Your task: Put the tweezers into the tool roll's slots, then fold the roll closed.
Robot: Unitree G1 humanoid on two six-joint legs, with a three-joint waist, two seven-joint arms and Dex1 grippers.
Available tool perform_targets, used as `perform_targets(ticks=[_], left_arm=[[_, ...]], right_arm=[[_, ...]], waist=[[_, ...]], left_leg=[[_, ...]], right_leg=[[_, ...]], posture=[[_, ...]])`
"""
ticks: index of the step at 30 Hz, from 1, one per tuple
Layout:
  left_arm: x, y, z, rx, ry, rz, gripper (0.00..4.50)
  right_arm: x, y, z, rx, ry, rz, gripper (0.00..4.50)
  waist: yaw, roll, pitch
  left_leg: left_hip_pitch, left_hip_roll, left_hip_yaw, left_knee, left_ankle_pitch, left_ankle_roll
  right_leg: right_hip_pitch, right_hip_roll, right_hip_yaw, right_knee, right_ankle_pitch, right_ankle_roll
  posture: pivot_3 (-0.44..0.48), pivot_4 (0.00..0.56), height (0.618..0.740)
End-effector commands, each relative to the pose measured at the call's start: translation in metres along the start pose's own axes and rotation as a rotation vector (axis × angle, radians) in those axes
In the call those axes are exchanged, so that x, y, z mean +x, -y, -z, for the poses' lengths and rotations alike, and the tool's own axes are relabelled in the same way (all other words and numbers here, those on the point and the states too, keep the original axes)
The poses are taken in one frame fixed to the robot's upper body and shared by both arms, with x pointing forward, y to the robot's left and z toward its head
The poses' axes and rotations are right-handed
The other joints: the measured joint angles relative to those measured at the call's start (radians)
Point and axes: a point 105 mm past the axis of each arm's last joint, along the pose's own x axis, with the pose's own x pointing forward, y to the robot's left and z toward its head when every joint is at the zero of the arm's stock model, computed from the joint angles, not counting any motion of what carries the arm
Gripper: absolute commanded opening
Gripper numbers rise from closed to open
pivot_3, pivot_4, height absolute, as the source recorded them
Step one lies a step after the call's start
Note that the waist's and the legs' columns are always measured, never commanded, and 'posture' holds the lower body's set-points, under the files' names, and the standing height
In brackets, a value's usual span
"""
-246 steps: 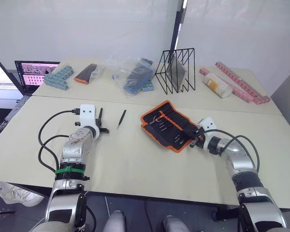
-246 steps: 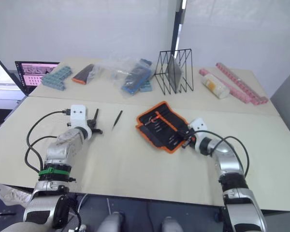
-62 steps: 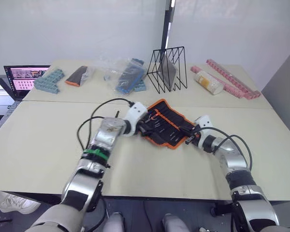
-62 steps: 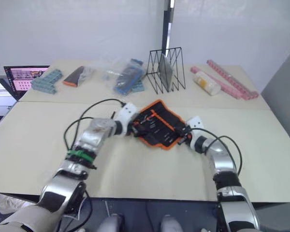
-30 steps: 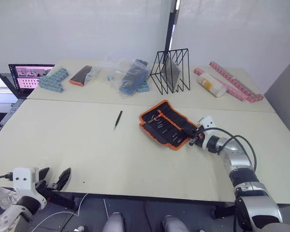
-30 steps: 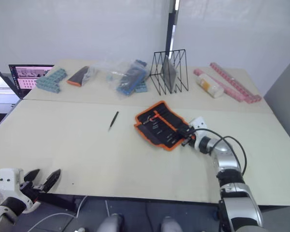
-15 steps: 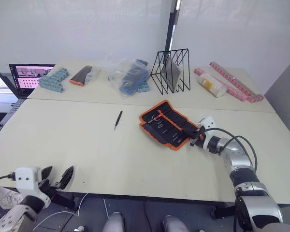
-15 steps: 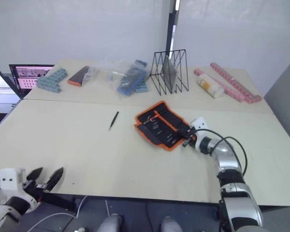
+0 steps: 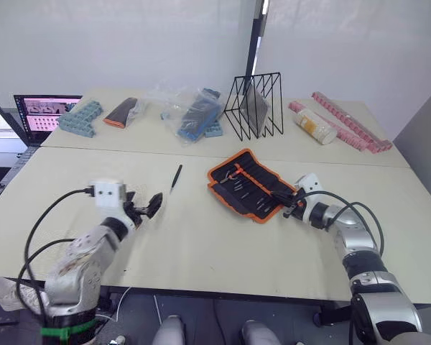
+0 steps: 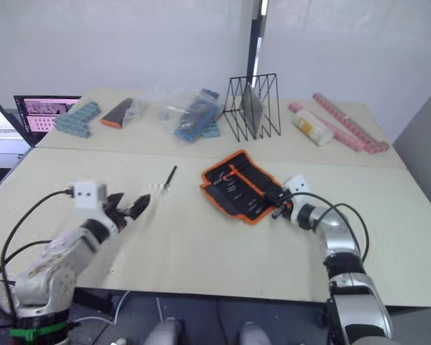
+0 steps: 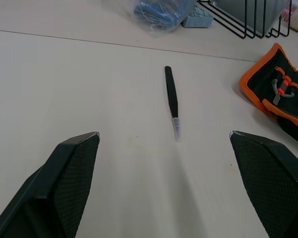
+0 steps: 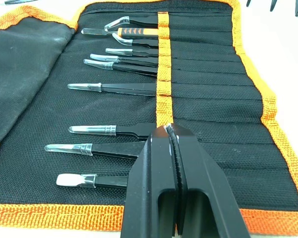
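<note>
I should grab the black tweezers by their capped tip end [image 9: 172, 191] [image 11: 176, 127] with my left gripper next, to fill a slot of the tool roll handle first.
The tool roll [image 9: 248, 185] lies open and flat on the table, black with orange trim, and several tweezers [image 12: 120, 89] sit in its slots. One loose pair of black tweezers [image 9: 177, 177] lies on the bare table to the roll's left. My left gripper [image 9: 145, 205] hovers open just short of the loose tweezers [image 11: 172, 101], fingers spread wide to either side of its line. My right gripper [image 9: 291, 205] is shut, its tip resting on the roll's orange centre strip [image 12: 162, 99] at the roll's near right edge, with nothing visible between its fingers.
On the far table stand a black wire rack [image 9: 257, 104], a clear bag of blue parts [image 9: 194, 111], a black-and-orange pouch [image 9: 124, 111], teal blocks [image 9: 79, 117], a bottle [image 9: 316, 126] and pink strips [image 9: 348, 122], and a laptop [image 9: 43, 113] stands off the table, beyond its left edge.
My left arm has moved over the table, stopping near the loose tweezers, now open. The right gripper and the roll have not moved.
</note>
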Motion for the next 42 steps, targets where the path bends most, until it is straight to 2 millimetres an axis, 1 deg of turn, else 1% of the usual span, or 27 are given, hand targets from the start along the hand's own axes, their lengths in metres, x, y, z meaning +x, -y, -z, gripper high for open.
perform_targets(ticks=[1,4,6,10,13,17,21,23,24,26,27,28,29,31,34,36,38,39,42], left_arm=[[0.027,0.009,0.004,0.06,-0.05,-0.019,4.46],[0.049,0.019,-0.003,0.072,-0.036,-0.01,4.46],[0.06,0.022,-0.006,0.096,-0.036,-0.006,4.46],[0.078,0.024,-0.008,0.14,-0.059,0.004,4.46],[0.088,0.022,-0.008,0.182,-0.079,-0.001,4.46],[0.096,0.025,-0.001,0.182,-0.119,0.023,4.46],[0.098,0.028,0.009,0.203,-0.153,0.049,3.34],[0.098,0.027,0.011,0.203,-0.162,0.049,2.64],[0.098,0.027,0.012,0.202,-0.165,0.048,2.41],[0.097,0.024,0.014,0.202,-0.168,0.043,1.69],[0.097,0.023,0.014,0.201,-0.166,0.039,1.33],[0.096,0.02,0.013,0.207,-0.161,0.034,1.07],[0.095,0.019,0.01,0.213,-0.145,0.034,0.62],[0.093,0.017,0.004,0.209,-0.11,0.036,0.09],[0.089,0.012,-0.005,0.195,-0.071,0.039,0.03],[0.085,0.01,-0.017,0.196,-0.034,0.046,0.03],[0.082,0.011,-0.029,0.188,0.005,0.066,0.03],[0.081,0.013,-0.032,0.185,0.013,0.074,0.03],[0.077,0.034,-0.049,0.221,0.039,0.172,0.03]], right_arm=[[-0.006,-0.002,0.024,0.038,-0.088,0.011,0.0],[-0.005,-0.004,0.023,0.036,-0.087,0.009,0.0],[-0.005,-0.004,0.022,0.033,-0.086,0.012,0.0],[-0.004,-0.004,0.02,0.034,-0.081,0.021,0.0],[-0.004,-0.005,0.019,0.034,-0.08,0.021,0.0],[-0.003,-0.005,0.019,0.036,-0.077,0.026,0.0],[-0.004,-0.006,0.018,0.037,-0.074,0.032,0.0],[-0.005,-0.006,0.018,0.037,-0.074,0.033,0.0],[-0.005,-0.006,0.018,0.037,-0.074,0.034,0.0],[-0.005,-0.006,0.018,0.037,-0.075,0.037,0.0],[-0.005,-0.005,0.018,0.036,-0.076,0.037,0.0],[-0.005,-0.005,0.018,0.036,-0.076,0.037,0.0],[-0.005,-0.005,0.018,0.036,-0.077,0.037,0.0],[-0.005,-0.005,0.019,0.035,-0.083,0.035,0.0],[-0.005,-0.006,0.018,0.03,-0.088,0.032,0.0],[-0.005,-0.005,0.018,0.03,-0.087,0.032,0.0],[-0.005,-0.005,0.018,0.029,-0.087,0.032,0.0],[-0.004,-0.005,0.018,0.029,-0.087,0.032,0.0],[-0.004,-0.004,0.017,0.03,-0.085,0.035,0.0]], waist=[[0.004,0.0,0.0],[0.005,0.0,0.0],[0.004,0.0,0.0],[0.001,0.0,0.0],[0.001,0.0,0.0],[0.001,0.0,0.0],[0.001,0.0,0.0],[0.003,0.0,0.0],[0.003,0.0,0.0],[0.004,0.0,0.0],[0.004,0.0,0.0],[0.004,0.0,0.0],[0.004,0.0,0.0],[0.004,0.0,0.0],[0.003,0.0,0.0],[0.002,0.0,0.0],[0.001,0.0,0.0],[0.001,0.0,0.0],[0.001,0.0,0.0]], left_leg=[[0.0,0.0,0.0,0.0,0.0,0.0],[-0.001,-0.001,0.0,0.001,0.0,0.0],[-0.001,-0.001,0.0,0.001,0.0,0.0],[-0.001,-0.001,0.0,-0.001,0.0,0.0],[-0.001,-0.001,0.0,-0.001,0.0,0.0],[-0.001,-0.001,0.0,-0.001,0.0,0.0],[-0.001,-0.001,0.0,-0.001,0.0,0.0],[-0.001,-0.001,0.0,0.0,0.0,0.0],[-0.001,-0.001,0.0,0.0,0.0,0.0],[-0.001,-0.001,0.0,0.0,0.0,0.0],[-0.001,-0.001,0.0,0.0,0.0,0.0],[-0.001,-0.001,0.0,0.0,0.0,0.0],[-0.001,-0.001,0.0,0.0,0.0,0.0],[-0.001,-0.001,0.0,0.0,0.0,0.0],[-0.001,-0.001,0.0,-0.001,0.0,0.0],[-0.001,-0.001,0.0,-0.001,0.0,0.0],[-0.001,-0.001,0.0,-0.001,0.0,0.0],[-0.002,-0.001,0.0,-0.001,0.0,0.0],[-0.002,-0.001,0.0,-0.001,0.0,0.0]], right_leg=[[0.0,0.0,0.0,0.0,0.0,0.0],[0.0,0.0,0.0,0.0,0.0,0.0],[0.0,0.0,0.0,0.0,0.0,0.0],[-0.001,0.0,0.0,0.0,0.0,0.0],[-0.001,0.0,0.0,0.0,0.0,0.0],[-0.001,0.0,0.0,0.0,0.0,0.0],[-0.001,0.0,0.0,0.0,0.0,0.0],[-0.001,0.0,0.0,0.0,0.0,0.001],[-0.001,0.0,0.0,0.0,0.0,0.001],[-0.001,0.0,0.0,0.0,0.0,0.001],[-0.001,0.0,0.0,0.0,0.0,0.001],[-0.001,0.0,0.0,0.0,0.0,0.001],[-0.001,0.0,0.0,0.0,0.0,0.001],[-0.001,0.0,0.0,0.0,0.0,0.001],[-0.001,0.0,0.0,0.0,0.0,0.001],[-0.001,0.0,0.0,0.0,0.0,0.001],[-0.001,0.0,0.0,0.0,0.0,0.001],[-0.002,0.0,0.0,0.0,0.0,0.001],[-0.002,0.0,0.0,0.0,0.0,0.001]], posture=[[0.0,0.15,0.735],[0.0,0.15,0.735],[0.0,0.15,0.735],[0.0,0.15,0.735],[0.0,0.15,0.735],[0.0,0.15,0.735],[0.0,0.15,0.735],[0.0,0.15,0.735],[0.0,0.15,0.735],[0.0,0.15,0.735],[0.0,0.15,0.735],[0.0,0.15,0.735],[0.0,0.15,0.735],[0.0,0.15,0.735],[0.0,0.15,0.735],[0.0,0.15,0.735],[0.0,0.15,0.735],[0.0,0.15,0.735],[0.0,0.15,0.735]])
